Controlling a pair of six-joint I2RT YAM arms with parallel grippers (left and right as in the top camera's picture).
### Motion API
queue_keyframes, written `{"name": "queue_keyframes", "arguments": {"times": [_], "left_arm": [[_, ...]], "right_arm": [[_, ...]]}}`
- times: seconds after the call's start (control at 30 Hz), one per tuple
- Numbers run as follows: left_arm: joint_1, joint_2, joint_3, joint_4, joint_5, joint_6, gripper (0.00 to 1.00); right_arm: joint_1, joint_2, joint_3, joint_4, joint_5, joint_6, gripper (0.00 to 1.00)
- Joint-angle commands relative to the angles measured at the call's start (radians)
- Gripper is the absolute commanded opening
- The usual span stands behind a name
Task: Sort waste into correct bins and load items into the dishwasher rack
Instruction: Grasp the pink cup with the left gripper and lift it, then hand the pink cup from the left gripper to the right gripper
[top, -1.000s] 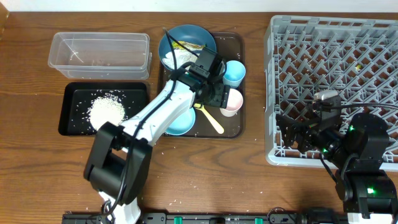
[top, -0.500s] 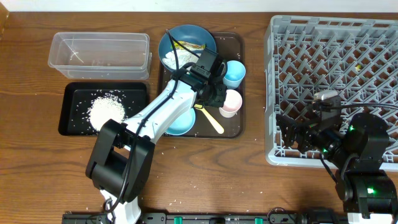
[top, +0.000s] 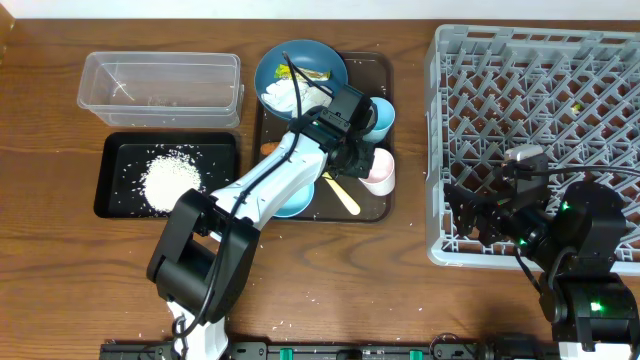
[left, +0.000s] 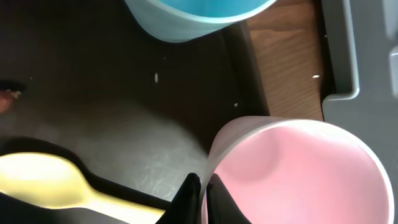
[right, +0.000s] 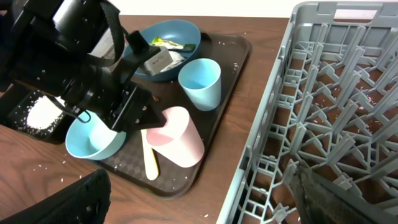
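Observation:
The robot's right gripper next needs to grab the cup's body (top: 380, 174) from the base side, so that the pink-white cup can go rim-first into the rack (top: 540, 120).
My left gripper (left: 200, 198) is shut on the rim of the pink-white cup (top: 379, 172), which leans over on the brown serving tray (top: 376, 208). Beside it lie the pale yellow spoon (top: 341, 194), the light blue bowl (top: 291, 199) and the light blue cup (top: 379, 117). Crumpled tissues (top: 282, 95) and a yellow-green wrapper (top: 311, 74) sit on the dark blue plate (top: 331, 60). An orange stick (top: 268, 149) pokes out by my arm. My right gripper (right: 205, 205) hangs open and holds nothing, at the front left corner of the grey dishwasher rack (top: 540, 120).
The clear tub (top: 160, 62) stands at the back left. In front of it is the black tray (top: 110, 190) with a heap of white rice (top: 172, 178). Loose grains dot the wooden table near the front edge.
My left gripper has closed on the pink-white cup's rim and shifted a little to the right; the cup now leans over. The right arm has not moved.

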Motion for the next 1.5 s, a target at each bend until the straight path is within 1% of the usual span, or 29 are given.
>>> {"name": "queue_keyframes", "arguments": {"times": [0.0,0.07,0.1,0.13,0.17,0.33,0.4,0.5,0.67,0.8,0.87,0.97,1.1,1.33,1.47], "left_arm": [[0.024,0.003,0.006,-0.007,-0.002,-0.019,0.06],[0.055,-0.021,0.006,-0.022,0.055,-0.034,0.06],[0.075,-0.037,0.006,-0.028,0.103,-0.033,0.06],[0.103,-0.058,0.006,-0.033,0.173,-0.033,0.06],[0.130,-0.076,0.006,-0.033,0.240,-0.033,0.06],[0.290,-0.157,0.006,-0.021,0.654,-0.035,0.06],[0.349,-0.173,0.006,-0.021,0.809,-0.035,0.07],[0.421,-0.176,0.006,-0.021,1.041,-0.036,0.06],[0.488,-0.176,0.006,-0.021,1.313,-0.035,0.06],[0.504,-0.176,0.006,-0.029,1.317,-0.070,0.06],[0.504,-0.176,0.006,-0.029,1.317,-0.079,0.06],[0.503,-0.176,0.006,-0.029,1.317,-0.095,0.06],[0.499,-0.176,0.006,-0.029,1.317,-0.095,0.06],[0.460,-0.176,0.006,-0.028,1.317,-0.095,0.06],[0.434,-0.176,0.006,-0.029,1.317,-0.095,0.06]], "right_arm": [[0.015,-0.001,0.019,0.000,0.000,-0.012,0.91],[0.015,-0.001,0.019,0.003,-0.001,-0.012,0.88],[0.015,-0.001,0.019,0.009,-0.002,-0.011,0.90],[0.015,-0.001,0.019,0.019,-0.002,0.002,0.96],[0.015,-0.001,0.019,0.031,-0.002,0.026,0.99],[0.015,0.011,0.019,0.148,-0.003,0.177,0.99],[0.016,0.029,0.019,0.204,-0.026,0.211,0.95],[0.016,0.077,0.019,0.301,-0.135,0.217,0.90],[0.016,0.198,0.019,0.524,-0.394,0.213,0.88],[0.020,0.306,0.019,0.767,-0.616,0.230,0.86],[0.037,0.351,0.019,0.856,-0.664,0.267,0.86],[0.088,0.408,0.019,0.928,-0.672,0.281,0.86],[0.161,0.462,0.019,1.004,-0.647,0.281,0.86],[0.294,0.525,0.019,1.048,-0.436,0.281,0.86],[0.341,0.556,0.019,1.100,-0.383,0.282,0.85]]}}
